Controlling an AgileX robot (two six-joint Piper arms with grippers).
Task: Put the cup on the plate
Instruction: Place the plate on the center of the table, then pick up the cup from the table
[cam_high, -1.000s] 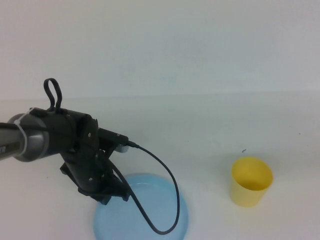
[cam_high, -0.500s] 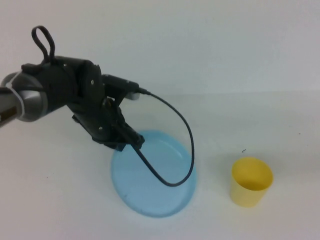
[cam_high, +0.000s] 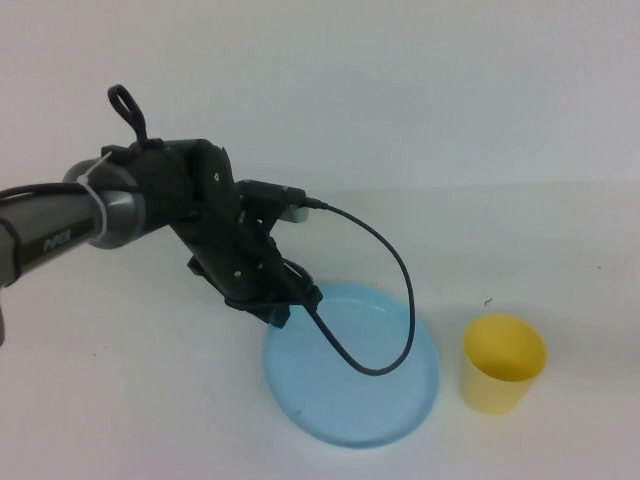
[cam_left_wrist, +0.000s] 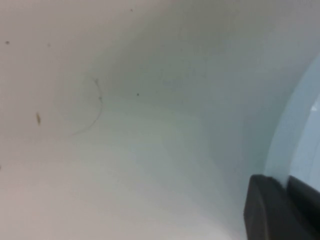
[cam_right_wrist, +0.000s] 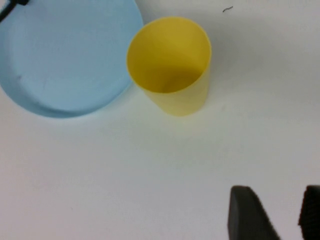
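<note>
My right gripper is going to pinch the cup by its thin wall at the rim (cam_high: 532, 330) next, because the cup's body is wide and its mouth (cam_high: 503, 350) is open.
The yellow cup (cam_high: 503, 363) stands upright on the white table at the right, just right of the light blue plate (cam_high: 330, 400), which is tilted, its left rim held up. My left gripper (cam_high: 285, 310) is shut on the plate's left rim. In the left wrist view the rim (cam_left_wrist: 285, 135) runs between the dark fingers (cam_left_wrist: 265, 210). My right gripper (cam_right_wrist: 280, 215) is out of the high view. It is open and empty, hovering above the table near the cup (cam_right_wrist: 170, 65) and the plate (cam_right_wrist: 65, 55).
A black cable (cam_high: 385, 300) loops from the left wrist over the plate. The white table (cam_high: 150, 420) spreads around, and a white wall rises behind it.
My left gripper has moved the plate from the front left to the right, close beside the cup. The cup has not moved.
</note>
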